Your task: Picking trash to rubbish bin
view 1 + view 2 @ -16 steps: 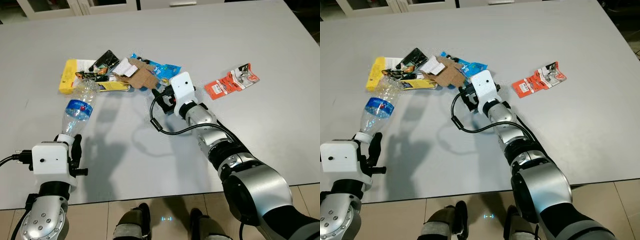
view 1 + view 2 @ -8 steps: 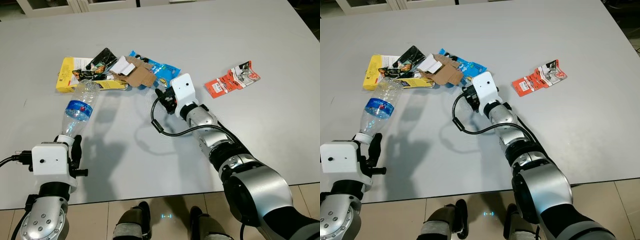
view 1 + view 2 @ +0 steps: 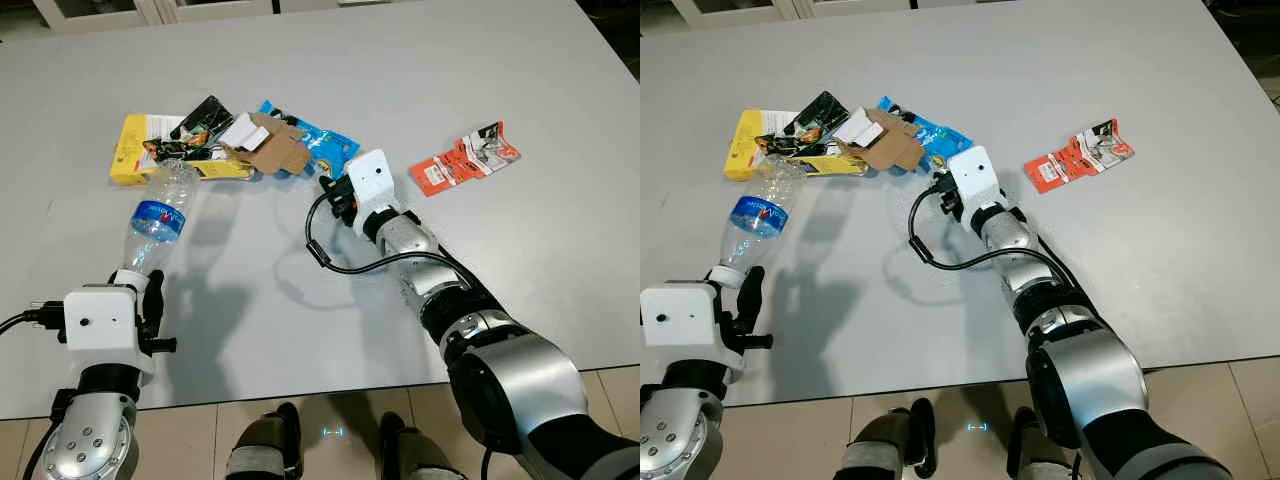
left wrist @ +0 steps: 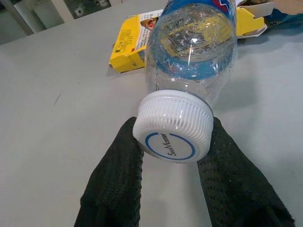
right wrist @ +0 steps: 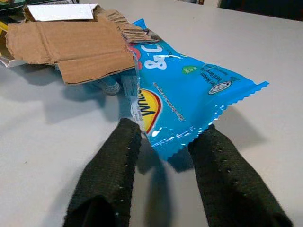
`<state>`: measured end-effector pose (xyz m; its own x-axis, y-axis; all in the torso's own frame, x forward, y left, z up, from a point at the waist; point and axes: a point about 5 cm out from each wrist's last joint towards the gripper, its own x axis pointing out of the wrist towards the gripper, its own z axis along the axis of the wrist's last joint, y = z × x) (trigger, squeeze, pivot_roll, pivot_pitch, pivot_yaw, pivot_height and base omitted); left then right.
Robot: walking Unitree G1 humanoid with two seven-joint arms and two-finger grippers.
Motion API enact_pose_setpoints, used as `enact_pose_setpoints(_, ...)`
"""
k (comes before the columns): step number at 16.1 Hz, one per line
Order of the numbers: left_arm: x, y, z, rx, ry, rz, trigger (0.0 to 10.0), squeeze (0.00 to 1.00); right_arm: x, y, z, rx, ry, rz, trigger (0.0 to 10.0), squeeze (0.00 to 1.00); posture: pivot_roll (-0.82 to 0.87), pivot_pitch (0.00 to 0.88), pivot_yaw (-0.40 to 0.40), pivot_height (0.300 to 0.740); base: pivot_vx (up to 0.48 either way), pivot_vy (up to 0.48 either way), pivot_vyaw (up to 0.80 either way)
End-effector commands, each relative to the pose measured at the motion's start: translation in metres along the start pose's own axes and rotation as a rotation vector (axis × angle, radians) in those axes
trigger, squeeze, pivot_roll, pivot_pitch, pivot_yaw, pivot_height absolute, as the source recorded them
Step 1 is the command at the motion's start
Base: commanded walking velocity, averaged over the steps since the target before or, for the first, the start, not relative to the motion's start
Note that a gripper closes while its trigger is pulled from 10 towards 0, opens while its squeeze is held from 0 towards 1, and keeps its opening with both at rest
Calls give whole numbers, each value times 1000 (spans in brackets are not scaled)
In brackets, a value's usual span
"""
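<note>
The blue snack wrapper should next be picked up from beside the brown cardboard (image 5: 71, 45), so my right gripper should grab it by its corner (image 5: 165, 147) beside the yellow logo.
A clear plastic bottle (image 3: 157, 210) with a blue label is lifted off the grey table (image 3: 300, 300), and my left gripper (image 3: 148, 288) is shut on its white cap (image 4: 173, 127). A trash pile lies at the far left: a yellow box (image 3: 133, 150), a black wrapper (image 3: 206, 116), brown cardboard (image 3: 281, 152) and a blue snack wrapper (image 3: 318, 141). My right gripper (image 5: 170, 135) is closing low over the table, its fingers (image 5: 109, 175) straddling the near corner of the blue wrapper (image 5: 189, 90). Whether they touch it is unclear.
An orange-red packet (image 3: 465, 160) lies alone to the right of my right arm. A black cable (image 3: 325, 260) loops from the right wrist back to the right arm, above the table. The table's near edge (image 3: 300, 395) runs just ahead of my feet, with tiled floor below.
My right gripper has edged back toward me and slightly right, its fingers at the blue wrapper's corner. The left gripper and bottle have stayed still. The camera shifted a little at first.
</note>
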<state>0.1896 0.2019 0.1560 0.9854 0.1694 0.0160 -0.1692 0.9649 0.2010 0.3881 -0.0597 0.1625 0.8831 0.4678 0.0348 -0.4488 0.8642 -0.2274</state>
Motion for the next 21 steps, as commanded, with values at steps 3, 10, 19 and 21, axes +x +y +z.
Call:
enact_pose_setpoints(3,-2,1,1,10,2,4,10000,0,-4,-5,-3,13,-18,-9,0,0,213,287,69,740,0,0,0)
enact_pose_setpoints(10,3,1,0,8,-2,-3,10000,0,-31,-41,-18,-23,-64,-95,0,0,180,273,71,740,0,0,0)
enact_pose_setpoints(19,13,-3,0,-2,-20,-14,10000,0,-64,-61,-23,-73,-133,-146,0,0,138,245,68,740,0,0,0)
enact_pose_setpoints(21,16,-4,0,-5,-29,-19,10000,0,-72,-61,-21,-89,-154,-163,0,0,125,234,65,740,0,0,0)
